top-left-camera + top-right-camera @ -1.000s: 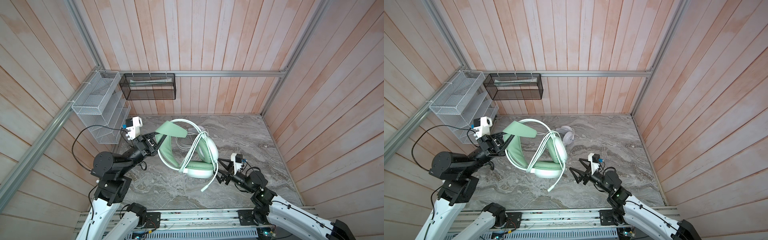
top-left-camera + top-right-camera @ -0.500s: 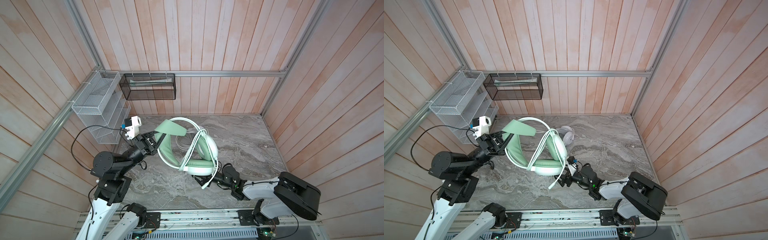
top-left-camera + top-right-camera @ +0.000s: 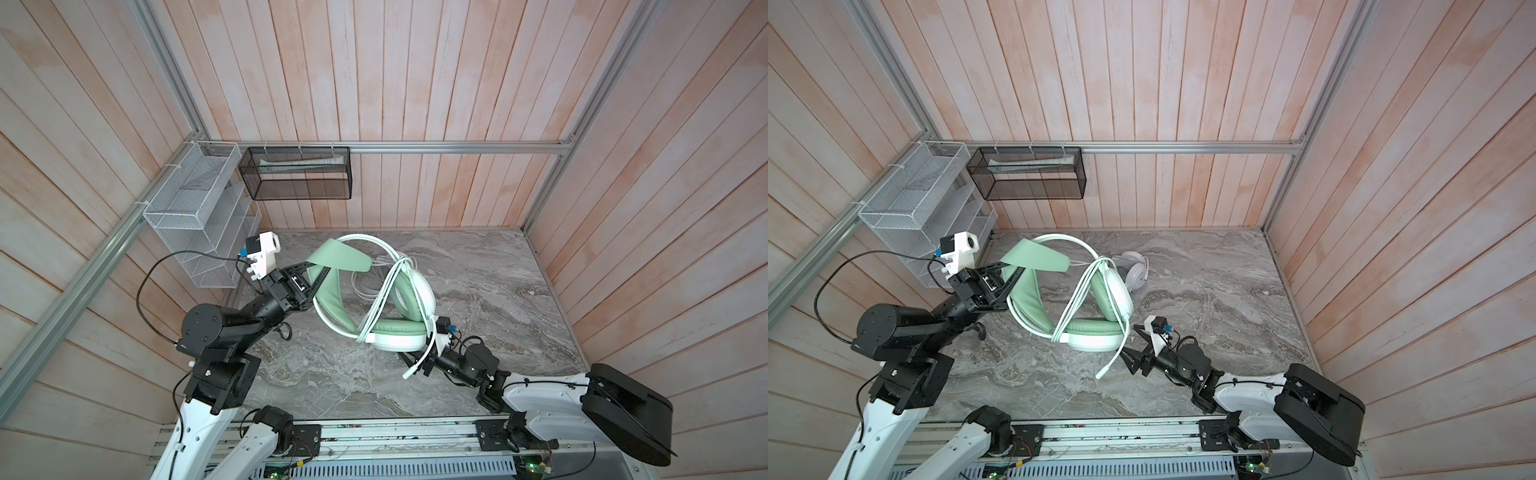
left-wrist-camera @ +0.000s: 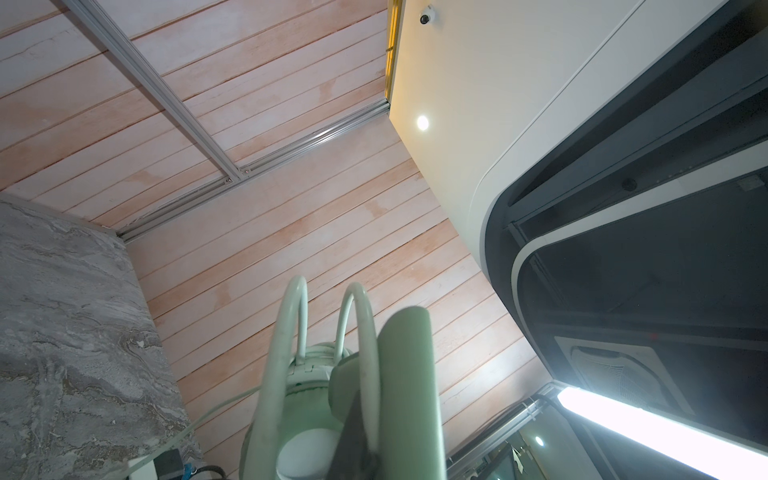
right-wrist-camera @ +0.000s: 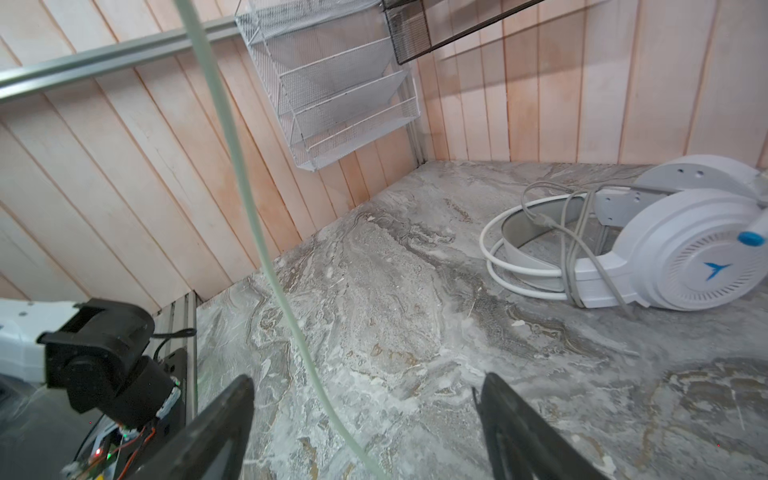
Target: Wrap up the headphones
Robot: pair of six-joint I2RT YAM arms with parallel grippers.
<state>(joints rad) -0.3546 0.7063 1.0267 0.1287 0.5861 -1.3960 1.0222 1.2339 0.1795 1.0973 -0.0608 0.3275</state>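
Observation:
I should grab the cable's loose length below the lower earcup with my right gripper next. Then I can wrap it round the headphones.
The mint green headphones (image 3: 399,332) (image 3: 1096,334) hang tilted above the marble table, their pale cable wound in several loops round the band and earcups. My left gripper (image 3: 312,277) (image 3: 1016,274) is shut on the headband; in the left wrist view a dark finger (image 4: 351,436) presses against the band. The cable's loose end (image 3: 409,373) (image 3: 1103,373) dangles below the lower earcup. My right gripper (image 3: 420,362) (image 3: 1133,345) (image 5: 368,380) is open, with the cable (image 5: 266,257) passing between its fingers untouched. The white headphones (image 3: 1136,272) (image 5: 685,257) lie on the table behind.
A white wire rack (image 3: 195,216) hangs on the left wall and a black mesh basket (image 3: 297,174) holding a tube hangs on the back wall. Wooden walls close in the marble table (image 3: 498,291) on three sides. The arms' rail (image 3: 374,432) runs along the front edge.
The right arm has dropped low and its gripper has moved left, under the lower earcup, to straddle the dangling cable. The left gripper and headset have stayed put.

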